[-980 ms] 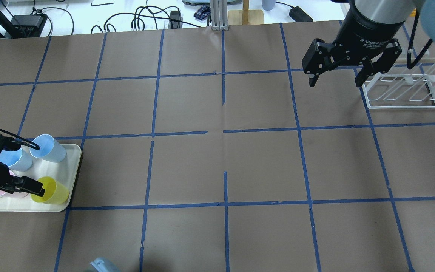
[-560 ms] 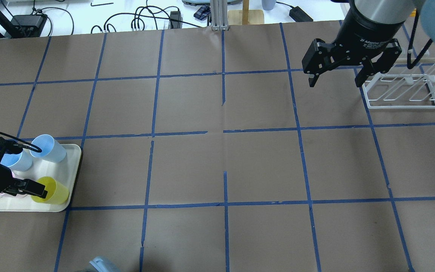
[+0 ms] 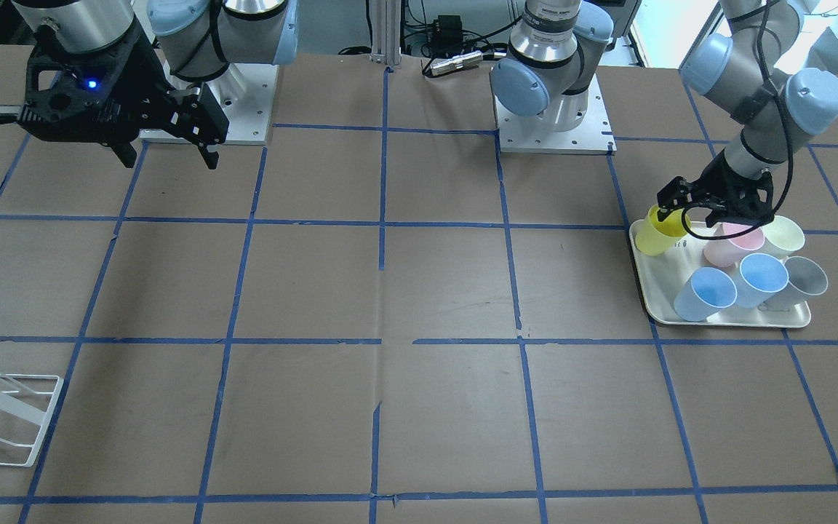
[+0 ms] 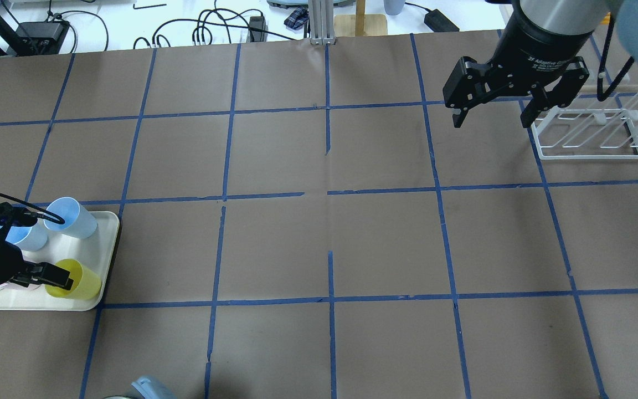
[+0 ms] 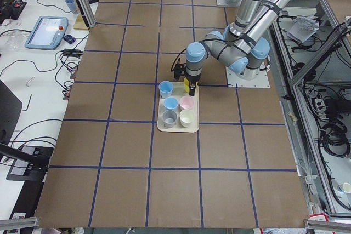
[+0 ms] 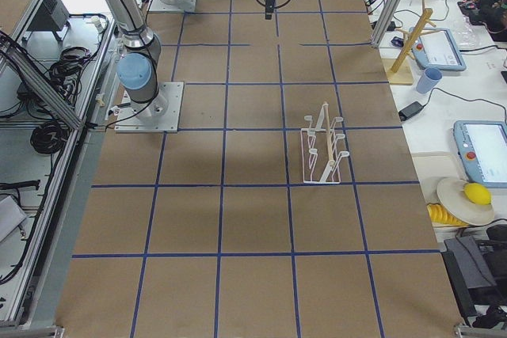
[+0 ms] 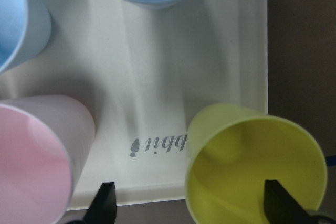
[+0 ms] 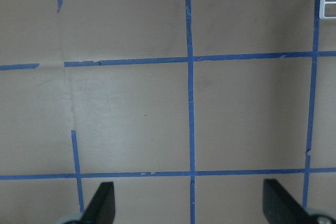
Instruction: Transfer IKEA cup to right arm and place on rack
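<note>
The robot should next grab the yellow cup by its rim (image 3: 687, 228) with its left gripper, to hand it to the right arm for the rack (image 3: 7, 412).
The bright yellow IKEA cup (image 4: 82, 281) stands upright on the cream tray (image 4: 100, 235) at the near left; it also shows in the front view (image 3: 653, 236) and the left wrist view (image 7: 252, 166). My left gripper (image 4: 56, 277) is open and low over the cup's rim. In the left wrist view one fingertip (image 7: 275, 203) is inside the cup and the other is outside, beside the pink cup (image 7: 31, 156). My right gripper (image 4: 492, 119) is open and empty in the air, just left of the white wire rack (image 4: 590, 138).
The tray (image 3: 724, 318) also holds two light blue cups (image 3: 706, 292), a pink cup (image 3: 735, 246), a pale yellow-green cup (image 3: 783, 236) and a grey cup (image 3: 806, 276), packed close to the yellow one. Cables and devices lie beyond the table's far edge.
My left wrist has shifted slightly down and to the right in the overhead view, its finger staying at the yellow cup's rim. The right arm has not moved.
</note>
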Robot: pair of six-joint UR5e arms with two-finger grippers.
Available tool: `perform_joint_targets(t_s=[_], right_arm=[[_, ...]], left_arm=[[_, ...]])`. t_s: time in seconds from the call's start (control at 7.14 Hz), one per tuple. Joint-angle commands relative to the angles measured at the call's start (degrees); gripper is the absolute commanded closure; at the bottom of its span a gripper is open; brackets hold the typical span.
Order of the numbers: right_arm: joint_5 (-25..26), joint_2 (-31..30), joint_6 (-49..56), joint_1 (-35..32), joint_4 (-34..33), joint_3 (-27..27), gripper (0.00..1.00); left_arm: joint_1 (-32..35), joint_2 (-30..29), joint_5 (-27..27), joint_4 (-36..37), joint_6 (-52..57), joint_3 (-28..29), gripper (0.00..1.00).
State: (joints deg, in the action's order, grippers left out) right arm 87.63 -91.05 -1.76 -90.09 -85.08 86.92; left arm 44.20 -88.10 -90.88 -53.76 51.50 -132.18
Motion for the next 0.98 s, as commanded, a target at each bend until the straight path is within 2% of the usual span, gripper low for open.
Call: perform_joint_targets(t_s=[0.0,0.28,0.42,0.56,0.84], right_arm=[[0.00,0.00,0.00,0.00,0.00,0.00,0.00],[0.00,0.00,0.00,0.00,0.00,0.00,0.00],[0.00,0.09,0.00,0.00,0.00,0.00,0.00],[0.00,0.00,0.00,0.00,0.00,0.00,0.00],[0.00,0.09,0.00,0.00,0.00,0.00,0.00]], left_arm=[[0.09,-0.23,-0.35,-0.12,0.00,-0.18,0.29],[0.18,-0.23,-0.44,-0.12,0.00,-0.18,0.73],[0.18,-0.31,-0.53,-0.21,0.09,-0.27,0.89],[0.18,-0.32,-0.53,-0.21,0.09,-0.27,1.00],[0.62,1.43,-0.18,-0.47,0.09,1.40,1.00]])
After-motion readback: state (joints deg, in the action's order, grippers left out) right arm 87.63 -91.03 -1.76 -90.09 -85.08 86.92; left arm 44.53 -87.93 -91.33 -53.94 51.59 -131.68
